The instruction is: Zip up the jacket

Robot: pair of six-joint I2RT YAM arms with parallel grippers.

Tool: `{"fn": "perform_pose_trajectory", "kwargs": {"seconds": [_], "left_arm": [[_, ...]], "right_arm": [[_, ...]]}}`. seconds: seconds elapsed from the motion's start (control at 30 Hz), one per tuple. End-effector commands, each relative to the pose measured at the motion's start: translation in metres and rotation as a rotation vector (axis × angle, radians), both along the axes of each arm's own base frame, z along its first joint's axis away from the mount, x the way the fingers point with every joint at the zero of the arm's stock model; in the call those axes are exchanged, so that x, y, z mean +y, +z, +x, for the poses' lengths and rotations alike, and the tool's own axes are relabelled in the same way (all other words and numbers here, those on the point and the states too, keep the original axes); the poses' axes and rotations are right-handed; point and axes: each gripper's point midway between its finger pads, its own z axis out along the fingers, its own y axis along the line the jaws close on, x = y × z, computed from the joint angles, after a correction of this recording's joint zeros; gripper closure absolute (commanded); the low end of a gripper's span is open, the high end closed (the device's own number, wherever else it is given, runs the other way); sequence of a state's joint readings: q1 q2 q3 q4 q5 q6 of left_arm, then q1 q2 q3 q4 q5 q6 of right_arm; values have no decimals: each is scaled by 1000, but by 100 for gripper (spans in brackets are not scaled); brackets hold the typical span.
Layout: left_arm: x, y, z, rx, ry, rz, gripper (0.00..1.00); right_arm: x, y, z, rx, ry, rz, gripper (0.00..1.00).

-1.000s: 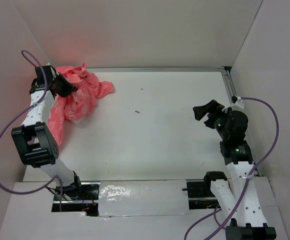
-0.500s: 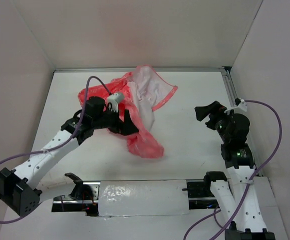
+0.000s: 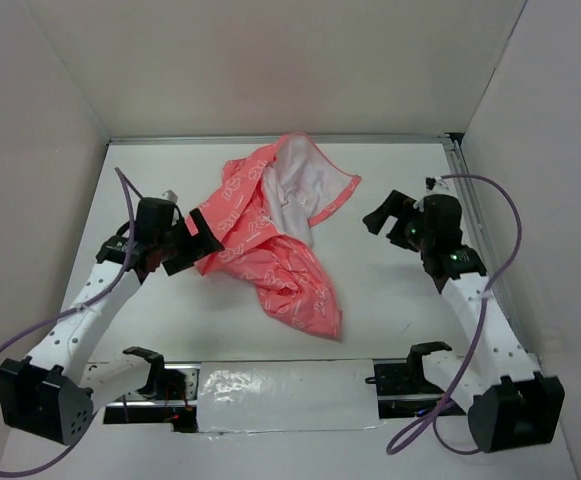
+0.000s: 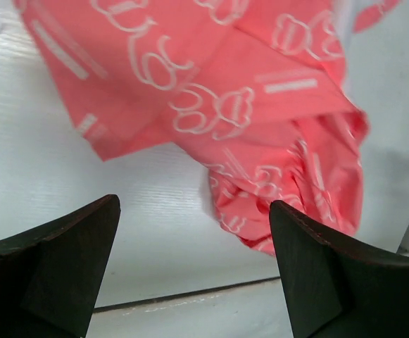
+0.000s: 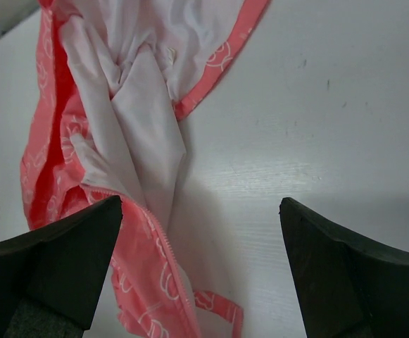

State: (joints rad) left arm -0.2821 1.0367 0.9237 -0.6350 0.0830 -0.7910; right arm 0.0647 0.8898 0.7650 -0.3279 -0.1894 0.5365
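To spread the jacket for zipping, my left gripper should next grab its pink outer edge, leaving the lining edge for my right gripper.
The jacket (image 3: 275, 245) lies crumpled in the middle of the table, coral-pink with white print, its whitish lining (image 3: 295, 190) turned up at the far end. My left gripper (image 3: 200, 252) stands open just left of it, with nothing between its fingers. In the left wrist view the pink cloth (image 4: 225, 105) lies ahead of the open left gripper (image 4: 193, 236). My right gripper (image 3: 380, 212) is open to the right of the jacket, apart from it. The right wrist view shows the lining (image 5: 141, 105) and a line of zipper teeth (image 5: 165, 246) by the left fingertip of the right gripper (image 5: 200, 229).
White walls close in the table (image 3: 410, 300) on the left, far and right sides. A metal rail (image 3: 460, 180) runs along the right edge. A foil-covered strip (image 3: 280, 395) lies between the arm bases at the near edge.
The left arm brought the jacket from the far left corner to the middle, let go, and drew back left. The right gripper moved left toward the jacket.
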Motion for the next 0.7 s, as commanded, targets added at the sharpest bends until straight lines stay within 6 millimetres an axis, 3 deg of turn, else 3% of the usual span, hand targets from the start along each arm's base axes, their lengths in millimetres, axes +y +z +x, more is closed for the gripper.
{"fn": "perform_pose_trajectory", "kwargs": {"seconds": [0.0, 0.03, 0.07, 0.13, 0.17, 0.2, 0.23, 0.27, 0.37, 0.47, 0.67], "left_arm": [[20, -3, 15, 31, 114, -14, 1], [20, -11, 18, 58, 106, -11, 1], [23, -17, 21, 74, 116, 1, 1], [34, -40, 23, 165, 166, 52, 1], [36, -43, 26, 190, 181, 56, 1], [42, -51, 26, 223, 204, 59, 1], [45, -63, 28, 267, 215, 62, 1], [49, -70, 29, 293, 233, 50, 1], [58, -89, 36, 344, 256, 18, 1], [62, -100, 45, 355, 246, 4, 1], [44, -105, 74, 275, 125, -56, 5]], "right_arm": [[7, 14, 37, -36, 3, -92, 0], [12, 10, 44, -21, 3, -106, 0], [14, -9, 57, 35, -3, -126, 0], [18, -6, 77, 45, -21, -138, 0], [17, -29, 90, 111, -36, -166, 0], [20, -19, 106, 99, -37, -168, 0], [20, -25, 115, 124, -52, -174, 0], [25, -38, 132, 177, -43, -188, 0], [34, -68, 155, 266, -54, -204, 0], [47, -88, 170, 303, -57, -185, 0], [73, -126, 187, 396, -60, -170, 0]]}}
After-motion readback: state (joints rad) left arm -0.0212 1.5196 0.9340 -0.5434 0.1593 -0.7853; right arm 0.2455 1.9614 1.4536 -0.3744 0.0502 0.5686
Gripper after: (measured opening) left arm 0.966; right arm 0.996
